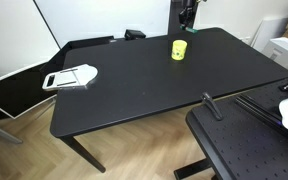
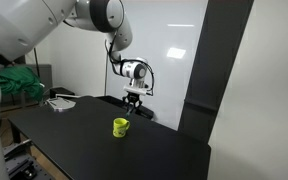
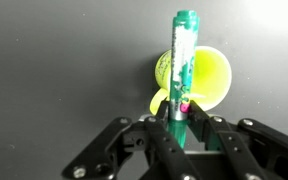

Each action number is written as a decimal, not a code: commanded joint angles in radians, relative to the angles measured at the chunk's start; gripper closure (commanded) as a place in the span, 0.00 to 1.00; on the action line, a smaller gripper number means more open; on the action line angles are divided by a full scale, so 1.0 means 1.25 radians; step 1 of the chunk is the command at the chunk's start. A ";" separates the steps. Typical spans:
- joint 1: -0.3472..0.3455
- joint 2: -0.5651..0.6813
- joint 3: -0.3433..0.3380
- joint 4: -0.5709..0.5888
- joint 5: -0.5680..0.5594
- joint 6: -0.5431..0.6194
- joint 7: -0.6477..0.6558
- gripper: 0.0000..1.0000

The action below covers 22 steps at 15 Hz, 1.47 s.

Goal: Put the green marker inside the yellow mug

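Observation:
The green marker (image 3: 182,60) needs to stay in my gripper for now, since the marker's far end hangs above and beyond the yellow mug's rim (image 3: 212,51). I should lower my gripper about 5 cm first so that the marker enters the mug, then let go.
The yellow mug (image 1: 178,49) stands on the black table (image 1: 134,80), seen in both exterior views (image 2: 121,127). In the wrist view it (image 3: 212,78) lies below the gripper, partly behind the marker. My gripper (image 3: 180,112) is shut on the green marker (image 3: 182,60), which sticks out from between the fingers and crosses the mug's opening. In the exterior views the gripper (image 2: 133,100) hangs well above the table, behind and above the mug; the green marker can be seen in its fingers there.
A white-grey flat tray-like object (image 1: 71,76) lies near one end of the table, also seen far off in an exterior view (image 2: 60,102). A second black surface (image 1: 254,140) stands close to the table's corner. A dark panel (image 2: 224,60) stands behind.

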 commanded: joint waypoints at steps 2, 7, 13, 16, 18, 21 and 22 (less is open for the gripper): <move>-0.003 -0.010 0.011 -0.016 0.019 0.076 -0.006 0.94; -0.021 -0.019 0.048 -0.081 0.065 0.224 -0.041 0.94; -0.041 -0.018 0.101 -0.181 0.092 0.461 -0.055 0.94; -0.058 -0.016 0.129 -0.221 0.092 0.547 -0.049 0.94; -0.076 -0.013 0.149 -0.245 0.088 0.600 -0.046 0.94; -0.105 -0.008 0.176 -0.277 0.077 0.657 -0.040 0.94; -0.114 -0.008 0.182 -0.285 0.073 0.667 -0.036 0.94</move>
